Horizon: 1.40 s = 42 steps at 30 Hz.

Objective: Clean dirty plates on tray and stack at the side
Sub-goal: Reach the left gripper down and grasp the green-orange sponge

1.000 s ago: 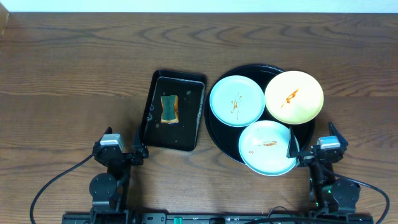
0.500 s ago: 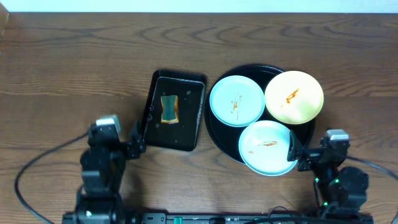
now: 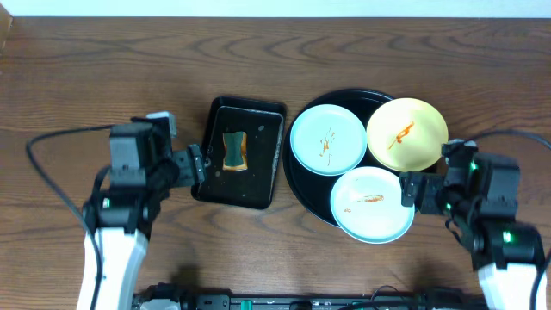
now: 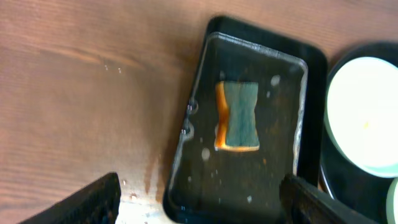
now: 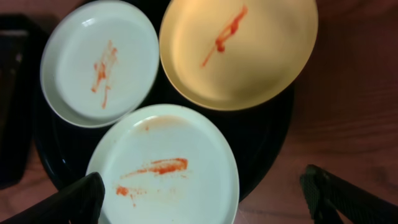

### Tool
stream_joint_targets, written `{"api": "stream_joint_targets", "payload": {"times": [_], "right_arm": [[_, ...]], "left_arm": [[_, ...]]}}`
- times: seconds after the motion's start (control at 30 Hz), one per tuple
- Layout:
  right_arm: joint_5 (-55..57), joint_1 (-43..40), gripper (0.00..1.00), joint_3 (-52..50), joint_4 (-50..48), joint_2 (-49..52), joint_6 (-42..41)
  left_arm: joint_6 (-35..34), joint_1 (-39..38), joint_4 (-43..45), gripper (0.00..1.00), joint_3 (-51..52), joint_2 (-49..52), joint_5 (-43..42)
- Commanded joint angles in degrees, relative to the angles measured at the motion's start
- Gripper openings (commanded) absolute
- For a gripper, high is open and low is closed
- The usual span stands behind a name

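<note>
My left gripper pinches the sponge across its long sides from the green side next, leaving its orange bottom free, to clean the plates.
Three plates lie on the round black tray (image 3: 303, 191), each streaked with orange-red sauce: a mint-blue one (image 3: 328, 139) at the left, a pale yellow one (image 3: 407, 133) at the right, a mint-blue one (image 3: 372, 204) at the front. The right wrist view shows the same three plates, left (image 5: 99, 62), right (image 5: 239, 50) and front (image 5: 165, 168), on that tray (image 5: 264, 146). My right gripper (image 3: 411, 191) is open and empty above the front plate's right edge; its fingertips (image 5: 202, 199) straddle that plate. My left gripper (image 3: 196, 165) is open and empty at the left edge of the rectangular tray.
A smaller rectangular black tray (image 3: 260, 176) with wet drops holds an orange and green sponge (image 3: 234, 151), also in the left wrist view (image 4: 238, 116). Bare wood tabletop (image 3: 103, 77) lies all round. Arm cables trail at the front left and right.
Both arms have risen from the front edge and moved away from it: the left gripper to the rectangular tray's left edge, the right gripper over the front plate. Plates and sponge have not moved.
</note>
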<state>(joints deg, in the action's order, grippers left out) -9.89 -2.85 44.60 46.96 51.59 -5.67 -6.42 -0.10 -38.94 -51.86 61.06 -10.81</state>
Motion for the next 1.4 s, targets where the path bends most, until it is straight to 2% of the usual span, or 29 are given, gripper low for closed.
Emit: {"api": "stream_joint_targets", "payload": {"times": [0.0,0.27,0.5,0.67,0.9,1.23,1.3,1.37], "right_arm": [[-1.14,0.68,0.99,1.86,0.35,3.93,-0.52],[-3.15,0.68,0.99,1.84,0.68,8.48,-0.52],[-3.87,0.66,0.99,1.84,0.61,8.68,-0.52],[-3.87,0.66,0.99,1.84,0.63,8.7,-0.52],[-3.87,0.66,0.99,1.84,0.63,8.7,-0.52],[-3.87,0.66,0.99,1.84,0.44,8.7,-0.5],[-3.85,0.66,0.99,1.84,0.46,8.7,-0.52],[-3.85,0.66,0.99,1.84,0.44,8.7,-0.5]], "left_arm": [[-1.42,0.02,-1.51,0.82,-3.52,5.57,-5.01],[-1.38,0.04,2.47,0.82,-3.56,11.37,-6.1],[-1.64,-0.46,11.91,0.81,-3.54,13.51,-11.21],[-1.62,-4.28,17.94,0.8,-3.54,16.61,-3.45],[-1.64,-11.63,21.44,0.68,-3.54,24.33,8.72],[-1.84,-15.32,23.61,0.65,-3.54,35.65,9.16],[-1.84,-15.61,24.22,0.57,-3.54,37.18,9.14],[-1.84,-15.98,24.74,0.54,-3.54,38.51,9.11]]}}
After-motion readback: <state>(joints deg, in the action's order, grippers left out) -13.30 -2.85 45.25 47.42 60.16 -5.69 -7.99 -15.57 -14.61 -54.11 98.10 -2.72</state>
